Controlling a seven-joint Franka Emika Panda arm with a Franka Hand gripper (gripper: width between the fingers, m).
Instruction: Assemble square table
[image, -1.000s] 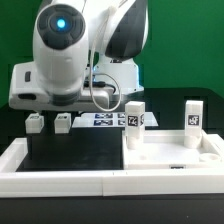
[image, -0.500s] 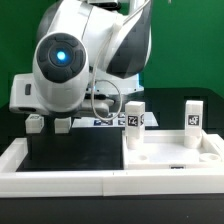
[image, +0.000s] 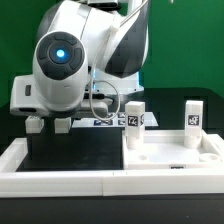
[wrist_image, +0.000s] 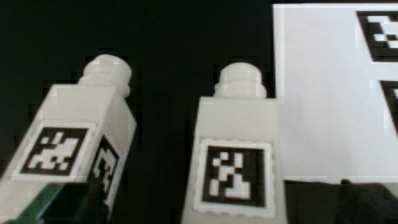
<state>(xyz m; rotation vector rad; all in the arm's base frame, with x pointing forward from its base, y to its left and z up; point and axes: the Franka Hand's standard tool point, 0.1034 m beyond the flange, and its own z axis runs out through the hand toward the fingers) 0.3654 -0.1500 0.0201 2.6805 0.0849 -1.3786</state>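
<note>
My gripper is to grab the leg beside the marker board next by its tagged body (wrist_image: 235, 178), so that its round peg stays free to enter the table top.
The white square table top (image: 172, 156) lies at the exterior view's right. Two white legs (image: 134, 122) (image: 192, 115) stand upright on its far side, tags facing front. Two more tagged legs (image: 36, 124) (image: 62, 124) lie on the black surface under the arm. The wrist view shows these as one leg (wrist_image: 80, 135) beside the other leg (wrist_image: 237, 145), side by side. My gripper (wrist_image: 196, 206) hovers just over them, open and holding nothing. Only dark finger edges show at the frame border, one finger (wrist_image: 338, 200) beside the nearer leg. In the exterior view the arm's body hides the fingers.
The marker board (image: 105, 122) lies flat to the right of the lying legs, also seen as the marker board (wrist_image: 338, 80) in the wrist view. Long white rim bars (image: 60, 182) edge the black surface at the front and at the exterior view's left (image: 14, 152).
Over the last second the arm dropped lower over the two lying legs. Since half a second ago it has stayed still. The jaws stayed open.
</note>
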